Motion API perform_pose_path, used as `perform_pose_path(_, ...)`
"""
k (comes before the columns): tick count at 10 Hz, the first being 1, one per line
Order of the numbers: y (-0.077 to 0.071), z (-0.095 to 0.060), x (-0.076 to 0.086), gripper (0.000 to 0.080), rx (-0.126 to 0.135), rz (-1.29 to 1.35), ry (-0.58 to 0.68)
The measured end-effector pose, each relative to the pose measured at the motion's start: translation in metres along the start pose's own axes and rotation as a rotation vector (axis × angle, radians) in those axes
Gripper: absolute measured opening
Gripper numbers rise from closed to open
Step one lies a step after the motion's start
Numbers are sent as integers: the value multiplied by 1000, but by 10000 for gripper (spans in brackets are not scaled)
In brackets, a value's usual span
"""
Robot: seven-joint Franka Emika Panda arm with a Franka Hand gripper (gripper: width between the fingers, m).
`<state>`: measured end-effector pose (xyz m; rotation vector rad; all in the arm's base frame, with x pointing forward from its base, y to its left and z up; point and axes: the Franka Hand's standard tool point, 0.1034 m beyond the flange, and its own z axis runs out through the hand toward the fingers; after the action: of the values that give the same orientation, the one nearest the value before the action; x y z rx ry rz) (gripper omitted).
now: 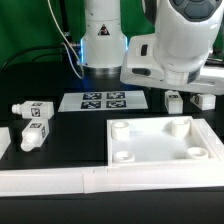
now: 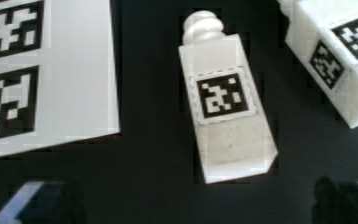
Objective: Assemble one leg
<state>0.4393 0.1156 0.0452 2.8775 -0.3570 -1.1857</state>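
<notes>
My gripper should first lower about 4 cm and move about 3 cm toward the leg's blocky end (image 2: pixel 238 160) and close on it only then, because my fingers are still short of it, with black table between them.
In the wrist view a white leg (image 2: pixel 224 105) lies flat on the black table, with a square tag on its blocky middle and its narrow round end pointing away from me. My gripper (image 2: pixel 185 207) hovers just short of its blocky end, open and empty. The dark fingertips (image 2: pixel 28 205) stand wide apart with black table between them and touch nothing. A second leg (image 2: pixel 341 52) lies beside it. In the exterior view these two legs (image 1: pixel 174 100) (image 1: pixel 203 100) lie under the arm's white hand (image 1: pixel 165 55), which hides the fingers. Two more legs (image 1: pixel 30 108) (image 1: pixel 33 135) lie at the exterior view's left.
The marker board (image 1: pixel 103 100) lies mid-table and shows beside the leg in the wrist view (image 2: pixel 34 80). The large square panel (image 1: pixel 165 158) with corner sockets lies in front of the right legs. A white rail (image 1: pixel 90 182) runs along the table's front.
</notes>
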Motion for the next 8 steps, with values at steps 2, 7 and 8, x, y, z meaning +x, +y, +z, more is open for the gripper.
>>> perform_pose_path(2,-25,11,-6,649,-9,-106,-1)
perform_pose_path(7,-28,19,-12,649,-28,-119,3)
perform_pose_path(8,-19,23,-11,649,-30,-99,-50)
